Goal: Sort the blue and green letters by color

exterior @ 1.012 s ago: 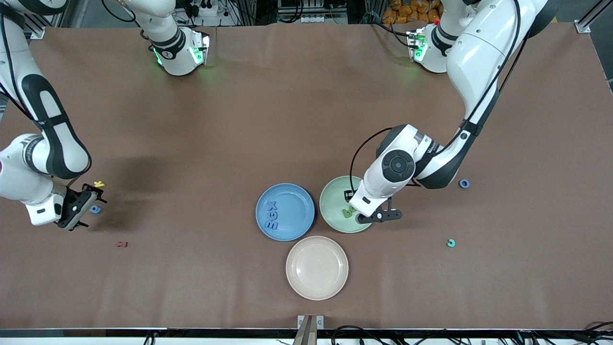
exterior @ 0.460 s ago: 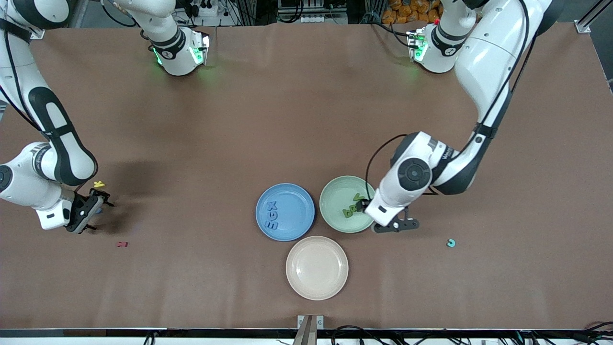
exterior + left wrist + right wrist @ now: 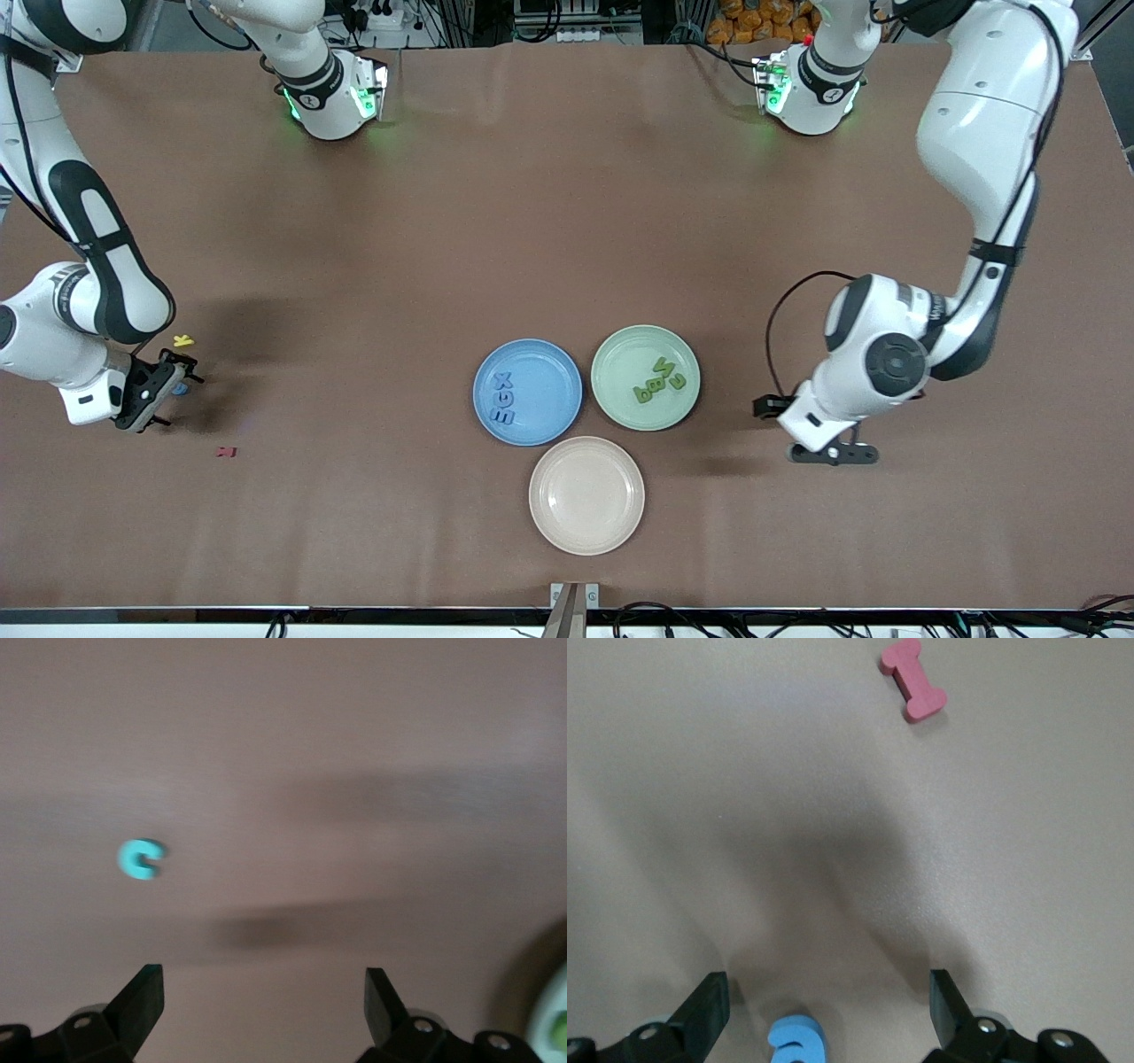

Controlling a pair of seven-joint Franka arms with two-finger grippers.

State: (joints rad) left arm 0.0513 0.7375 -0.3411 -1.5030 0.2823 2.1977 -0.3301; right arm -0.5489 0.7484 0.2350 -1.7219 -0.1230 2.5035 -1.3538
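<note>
The light blue letter is not yet centred between my right gripper's fingertips, so closing now would miss. My right gripper should first move about 3 cm across toward the letter and about 1 cm up, then close on it.
Three blue letters (image 3: pixel 503 399) lie in the blue plate (image 3: pixel 549 354). Four olive green letters (image 3: pixel 658 379) lie in the green plate (image 3: pixel 620 350). My left gripper (image 3: pixel 833 455) is open and empty over bare table beside the green plate, toward the left arm's end. Its wrist view shows the open gripper (image 3: pixel 261 979) and a small teal letter (image 3: pixel 140 858) on the table ahead of it. My right gripper (image 3: pixel 168 394) is open and low at the right arm's end. A small light blue letter (image 3: pixel 796 1043) lies on the table between the fingers of the right gripper (image 3: pixel 828 985).
An empty beige plate (image 3: pixel 586 494) sits nearer the front camera than the two coloured plates. A tiny yellow letter (image 3: pixel 183 340) and a tiny red letter (image 3: pixel 227 452) lie by the right gripper. The red letter also shows in the right wrist view (image 3: pixel 913 680).
My left gripper has left the green plate and moved toward the left arm's end, leaving the green letters in the plate. My right gripper shifted slightly around the light blue letter.
</note>
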